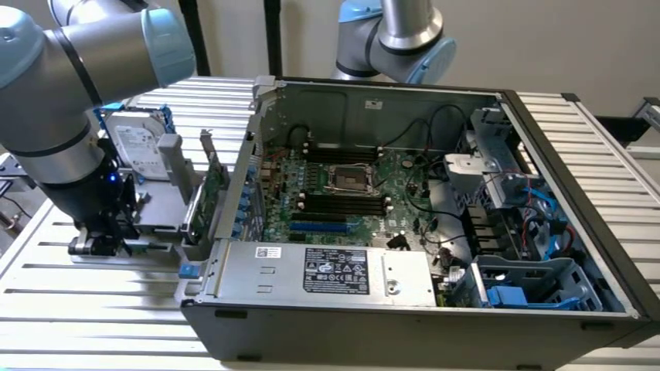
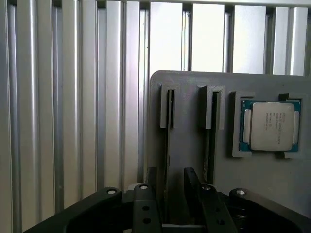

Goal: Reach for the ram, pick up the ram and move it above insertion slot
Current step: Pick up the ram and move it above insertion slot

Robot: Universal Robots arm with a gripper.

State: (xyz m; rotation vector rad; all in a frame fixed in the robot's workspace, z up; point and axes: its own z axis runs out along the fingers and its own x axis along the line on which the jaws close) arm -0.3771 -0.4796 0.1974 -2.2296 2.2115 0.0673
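Observation:
The ram's end sits inside the slot of the grey holder, which wraps around it, so my gripper will next pick up the ram by its exposed middle part (image 2: 167, 182).
The ram (image 2: 167, 145) stands on edge in a slotted grey holder (image 2: 189, 160) and shows as a thin dark strip. My gripper (image 2: 170, 175) is open, with one black finger (image 2: 150, 182) on each side of the strip and a gap on both sides. A second thin stick (image 2: 212, 138) stands in the neighbouring slot. In the exterior view the gripper (image 1: 98, 246) hangs low over the holder, at the exterior view's left of the open computer case (image 1: 413, 309). The black memory slots (image 1: 345, 203) lie on the motherboard inside the case.
A processor chip (image 2: 271, 126) sits in a recess of the same holder. A silver hard drive (image 1: 134, 143) and an upright green expansion card (image 1: 213, 193) stand between the gripper and the case wall. Cables and a drive cage (image 1: 515, 193) crowd the case's far side.

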